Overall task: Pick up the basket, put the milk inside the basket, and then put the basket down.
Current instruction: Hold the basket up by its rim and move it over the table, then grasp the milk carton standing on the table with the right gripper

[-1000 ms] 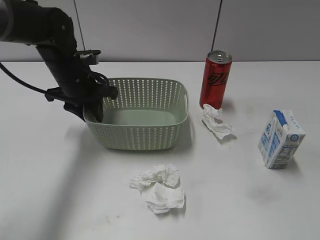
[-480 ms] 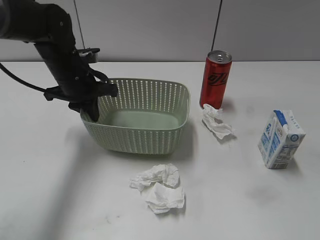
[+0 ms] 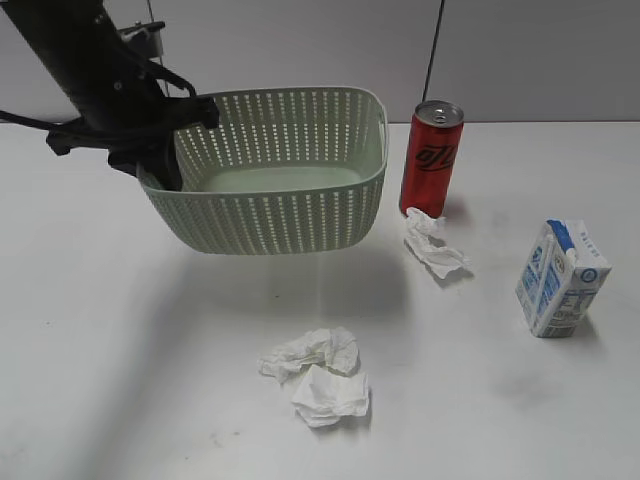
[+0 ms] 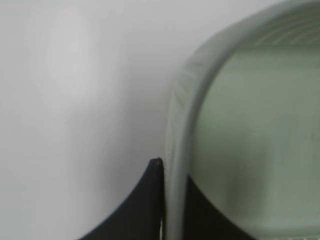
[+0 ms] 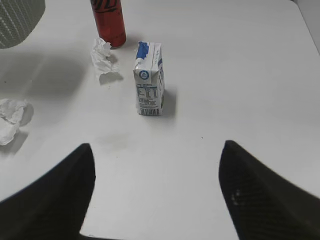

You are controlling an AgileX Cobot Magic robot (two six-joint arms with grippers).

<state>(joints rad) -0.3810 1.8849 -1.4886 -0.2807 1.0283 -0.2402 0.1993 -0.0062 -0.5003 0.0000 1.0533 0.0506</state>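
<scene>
My right gripper grabs the white and blue milk carton by its top end next, to put the milk inside the basket.
The sage-green basket hangs in the air above the table, tilted, with its left end low. My left gripper is shut on the basket's left rim; in the left wrist view its jaws pinch the rim from both sides. The milk, a white carton with blue print, stands upright on the table at the right. It also shows in the right wrist view, ahead of my right gripper, which is open, empty and well short of it. My right arm is out of the exterior view.
A red soda can stands just right of the basket. One crumpled tissue lies in front of the can, another lies in front of the basket. The white table reaches back to a grey wall.
My left gripper has lifted the basket off the table, up and slightly left, tilting it. The milk, can and tissues have not moved.
</scene>
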